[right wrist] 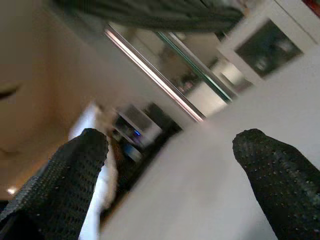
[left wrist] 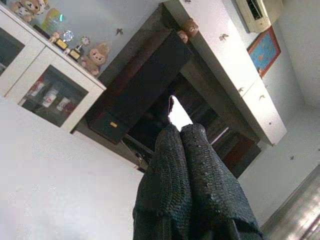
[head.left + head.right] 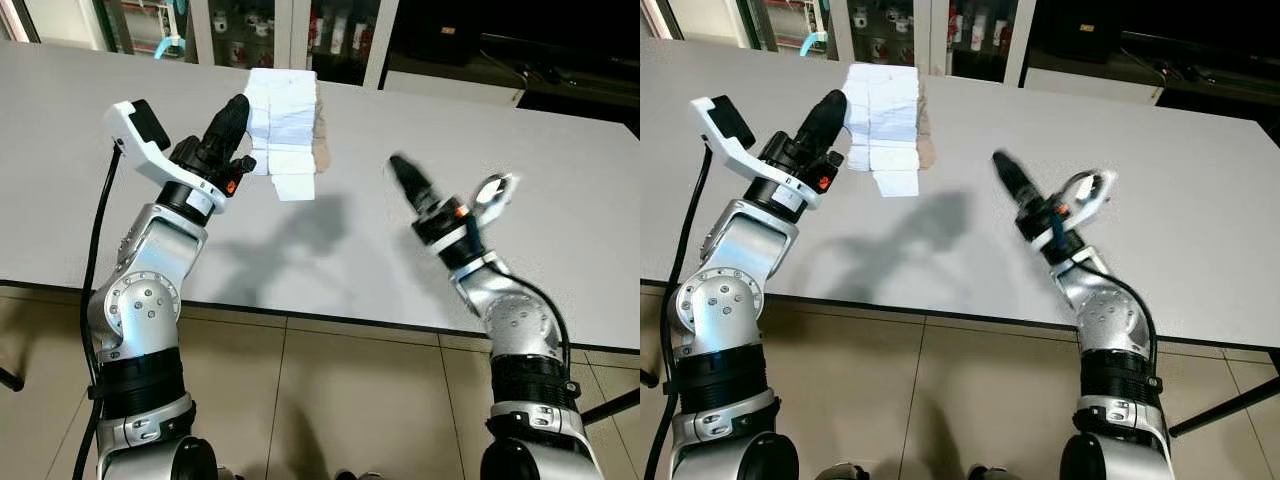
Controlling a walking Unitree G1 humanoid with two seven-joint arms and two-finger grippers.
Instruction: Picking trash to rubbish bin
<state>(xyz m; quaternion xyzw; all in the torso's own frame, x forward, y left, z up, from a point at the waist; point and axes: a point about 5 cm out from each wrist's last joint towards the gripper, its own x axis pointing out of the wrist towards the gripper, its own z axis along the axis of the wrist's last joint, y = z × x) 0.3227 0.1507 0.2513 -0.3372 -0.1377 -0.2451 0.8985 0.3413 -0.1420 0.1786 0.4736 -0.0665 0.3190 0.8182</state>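
My right gripper will next take the paper stack (image 3: 283,125) to put this trash in the rubbish bin, and it will grab the stack by its brown cardboard edge (image 3: 320,151).
A stack of white folded paper (image 3: 283,130) is held up above the grey table (image 3: 560,180) by my left gripper, with a small brown piece (image 3: 322,150) at its right edge. My left gripper (image 3: 237,108) is raised just left of the stack, its fingers (image 2: 182,165) pressed together with the white paper gripped between them. My right gripper (image 3: 408,182), blurred, hovers over the middle of the table to the right of the paper. In the right wrist view its fingers (image 1: 75,170) stand wide apart and hold nothing.
The table's front edge (image 3: 330,322) runs just before my body, with tiled floor (image 3: 340,400) below it. Glass-fronted cabinets (image 3: 250,25) stand behind the table. A black cable (image 3: 95,260) hangs along my left arm.
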